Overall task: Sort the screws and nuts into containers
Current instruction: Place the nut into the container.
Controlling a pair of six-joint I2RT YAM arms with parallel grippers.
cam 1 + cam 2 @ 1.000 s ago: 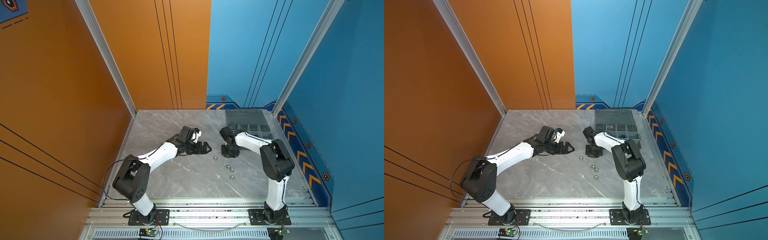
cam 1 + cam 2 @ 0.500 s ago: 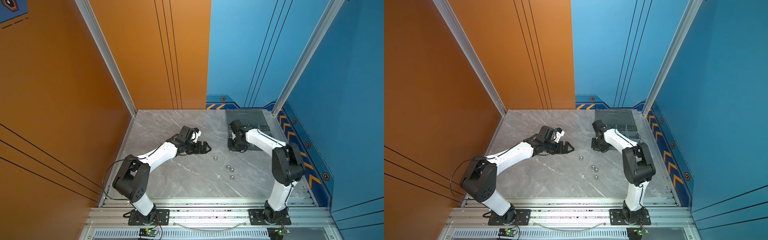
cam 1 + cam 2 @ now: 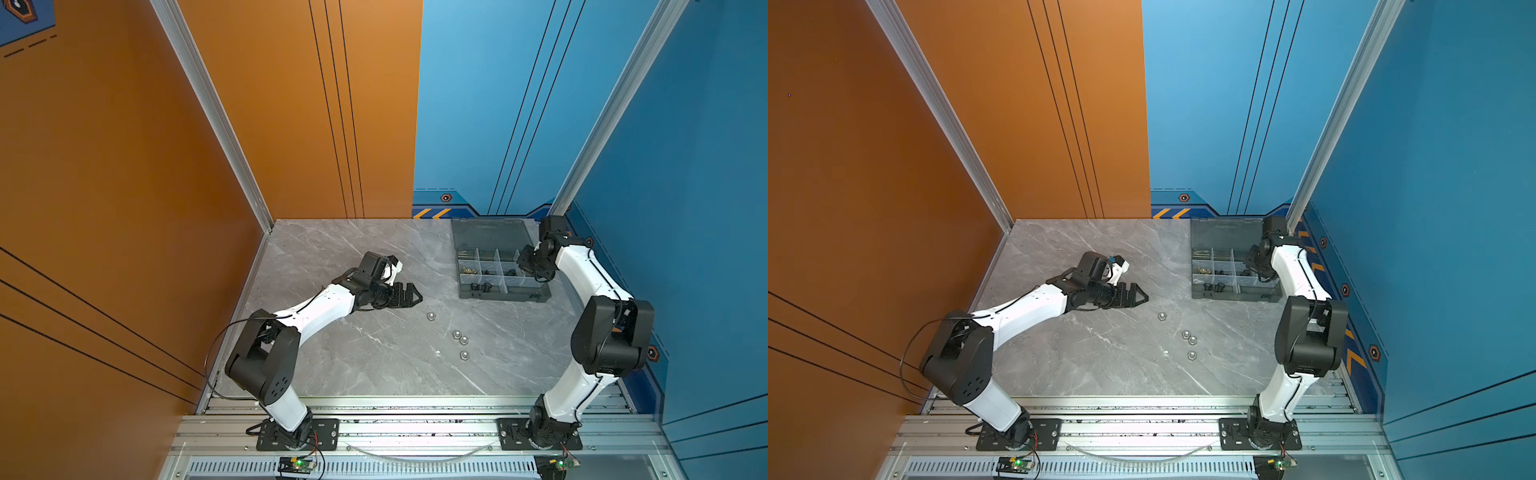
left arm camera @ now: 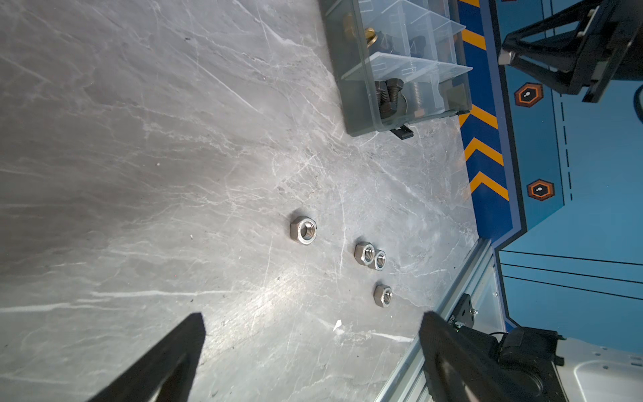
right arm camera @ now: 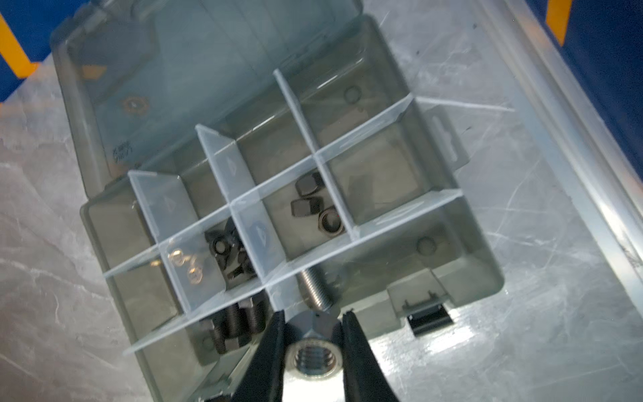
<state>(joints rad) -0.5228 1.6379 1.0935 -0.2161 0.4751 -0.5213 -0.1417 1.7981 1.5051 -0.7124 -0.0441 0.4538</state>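
Note:
The silver hex nut would drop by the silver bolt point(image 5: 315, 289) if I opened now. It should go next with my right gripper about 7 cm down and about 5 cm outward, to the box's empty section beside the black hex nuts, before I let go.
My right gripper point(image 5: 313, 315) is shut on a silver hex nut point(image 5: 315, 360), held above the near right part of the smoky grey organizer box point(image 5: 480, 250). In both top views that gripper point(image 3: 527, 262) hangs over the box's right side point(image 3: 1233, 296). The compartments hold black bolts point(image 5: 236, 327), a silver bolt point(image 5: 315, 289), black hex nuts point(image 5: 313, 205) and brass wing nuts point(image 5: 188, 264). Several silver hex nuts point(image 3: 431, 316) point(image 4: 303, 229) lie loose on the table. My left gripper point(image 4: 313, 316) point(image 3: 405, 296) hovers above the table, open and empty, pointing at them.
The box lid point(image 3: 490, 232) lies open flat toward the back wall. The blue side wall point(image 3: 665, 249) stands close behind my right arm. An aluminium rail point(image 3: 415, 405) runs along the table's front edge. Marble tabletop point(image 3: 332, 249) stretches left of the box.
My right arm has swung from the table's middle, near the loose nuts, back and right to above the box, still shut. The left arm has not moved.

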